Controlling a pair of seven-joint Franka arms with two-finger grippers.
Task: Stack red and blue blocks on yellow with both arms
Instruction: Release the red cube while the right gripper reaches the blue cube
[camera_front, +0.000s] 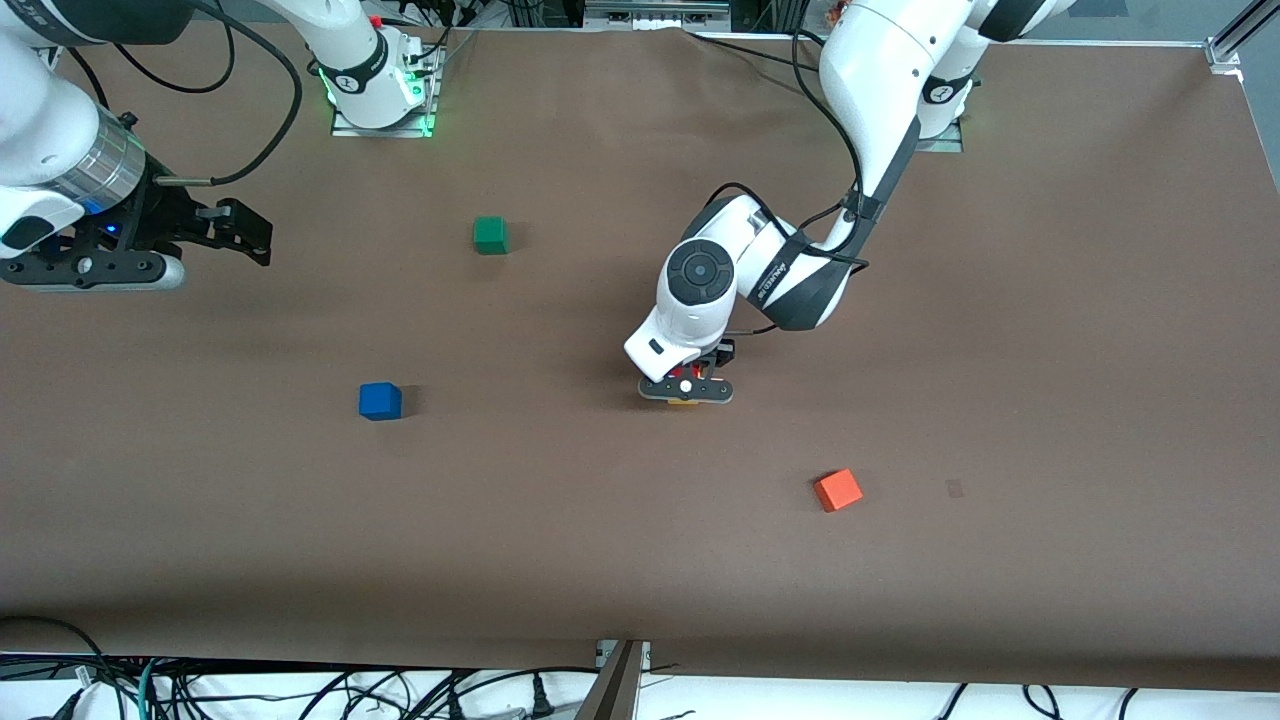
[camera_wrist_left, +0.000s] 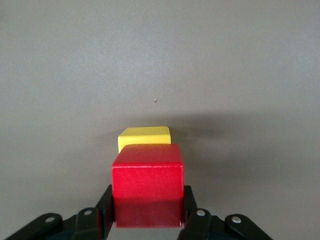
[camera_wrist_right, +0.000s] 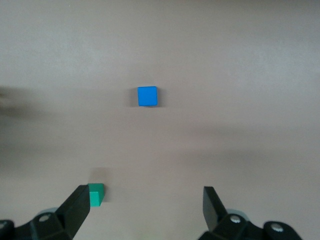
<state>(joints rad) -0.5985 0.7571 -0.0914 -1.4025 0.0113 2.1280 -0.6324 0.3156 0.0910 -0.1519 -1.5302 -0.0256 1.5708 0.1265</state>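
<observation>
My left gripper needs to let go of the red block now. The red block (camera_wrist_left: 147, 177) is over the yellow cube (camera_wrist_left: 144, 135), so it would stay in place.
My left gripper (camera_front: 686, 391) is shut on the red block (camera_wrist_left: 147, 177) and holds it just over the yellow cube (camera_wrist_left: 144, 135). I cannot tell whether the two touch. In the front view the gripper hides most of both, and only a sliver of the yellow cube (camera_front: 684, 404) shows. The blue block (camera_front: 380, 400) sits alone on the table toward the right arm's end, and it also shows in the right wrist view (camera_wrist_right: 147, 96). My right gripper (camera_front: 250, 232) is open and empty, up in the air near the right arm's end of the table.
A green cube (camera_front: 490, 235) sits farther from the front camera than the blue block and shows in the right wrist view (camera_wrist_right: 96, 194). An orange cube (camera_front: 838, 490) lies nearer the front camera, toward the left arm's end. The brown table (camera_front: 1050, 350) carries nothing else.
</observation>
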